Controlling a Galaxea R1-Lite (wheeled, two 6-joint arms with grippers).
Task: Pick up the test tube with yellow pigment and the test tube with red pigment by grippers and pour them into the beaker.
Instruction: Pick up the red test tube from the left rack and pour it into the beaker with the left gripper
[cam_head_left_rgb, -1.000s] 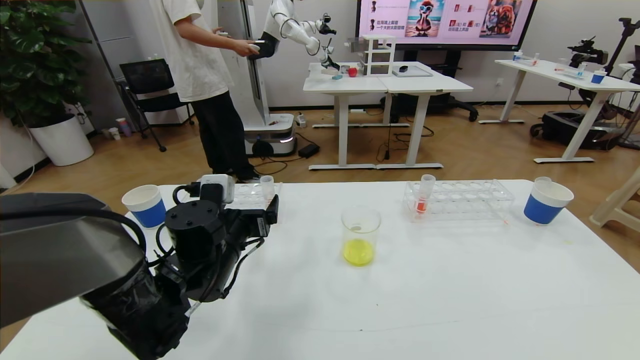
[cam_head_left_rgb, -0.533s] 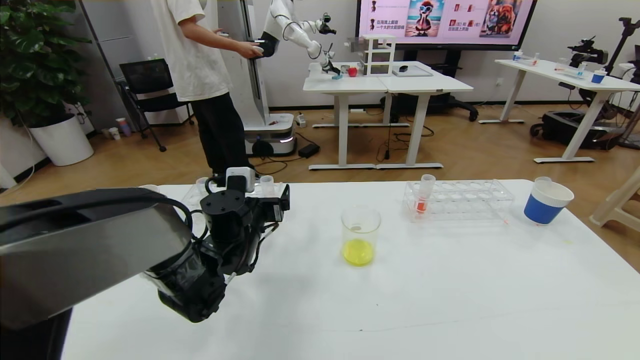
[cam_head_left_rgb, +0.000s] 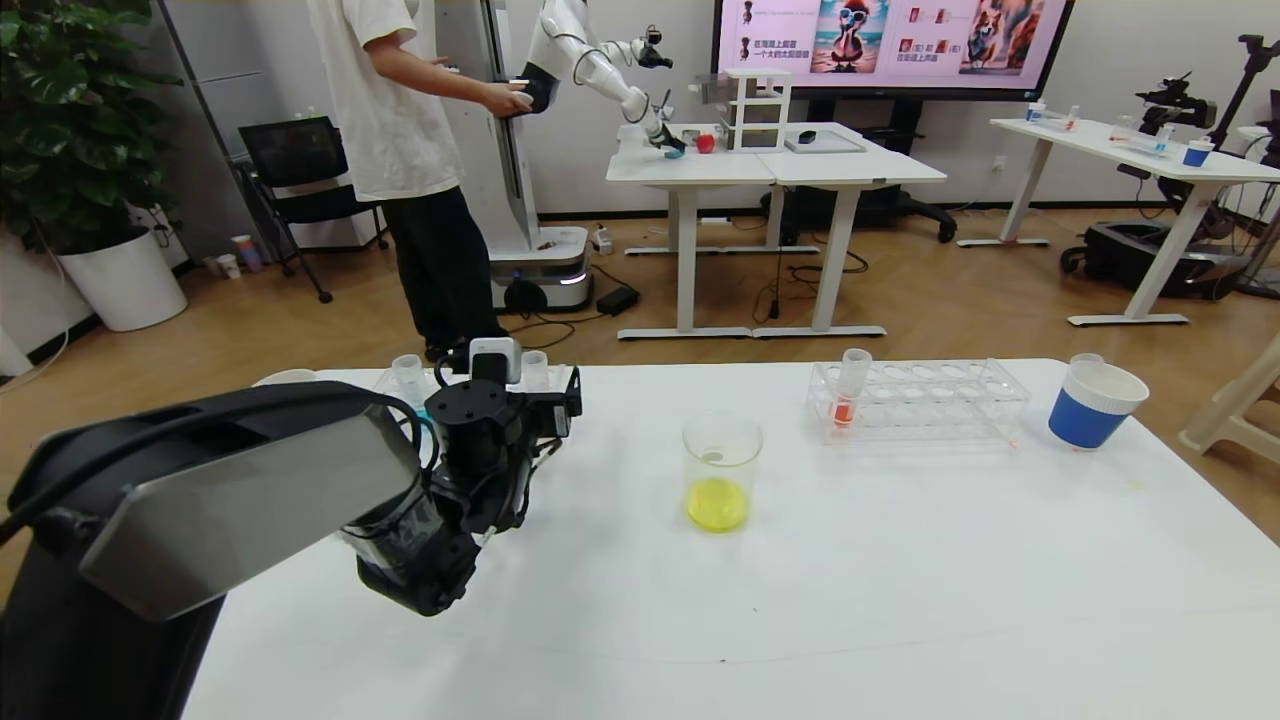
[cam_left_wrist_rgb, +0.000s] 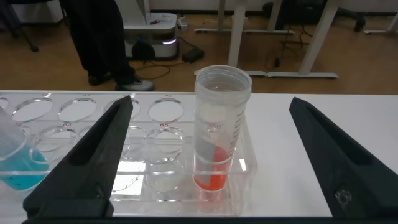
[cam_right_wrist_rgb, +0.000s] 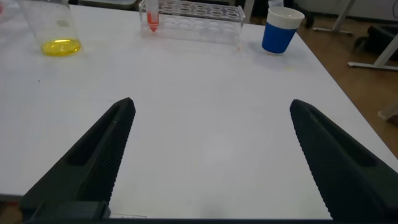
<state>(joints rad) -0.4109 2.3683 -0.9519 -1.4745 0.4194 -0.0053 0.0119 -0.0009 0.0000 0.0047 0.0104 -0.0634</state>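
The red test tube has its lower half inside the rack's slot (cam_left_wrist_rgb: 211, 163), so my left gripper should next grab the test tube by the bare side under its rim (cam_left_wrist_rgb: 220, 117).
My left gripper (cam_left_wrist_rgb: 210, 155) is open, and its fingers stand on either side of a test tube with red pigment (cam_left_wrist_rgb: 217, 140). That tube stands upright in the end slot of a clear rack (cam_left_wrist_rgb: 149, 180) at the table's back left. In the head view the gripper (cam_head_left_rgb: 530, 388) is at that rack, with the tube's rim (cam_head_left_rgb: 535, 366) showing just above it. A second red tube (cam_head_left_rgb: 848, 392) stands in the right-hand rack (cam_head_left_rgb: 930, 400). The beaker (cam_head_left_rgb: 720, 470) sits mid-table with yellow liquid in it. No yellow test tube shows. My right gripper (cam_right_wrist_rgb: 208, 155) is open and empty over bare table.
A tube with blue liquid (cam_left_wrist_rgb: 15, 155) stands in the left rack. A blue-and-white paper cup (cam_head_left_rgb: 1095, 402) stands at the back right, and another cup's rim (cam_head_left_rgb: 285, 377) peeks out behind my left arm. The table's far edge lies just beyond both racks.
My left arm has swung forward and to the right, up to the left rack, and its fingers now straddle the red tube. It now hides most of the left paper cup.
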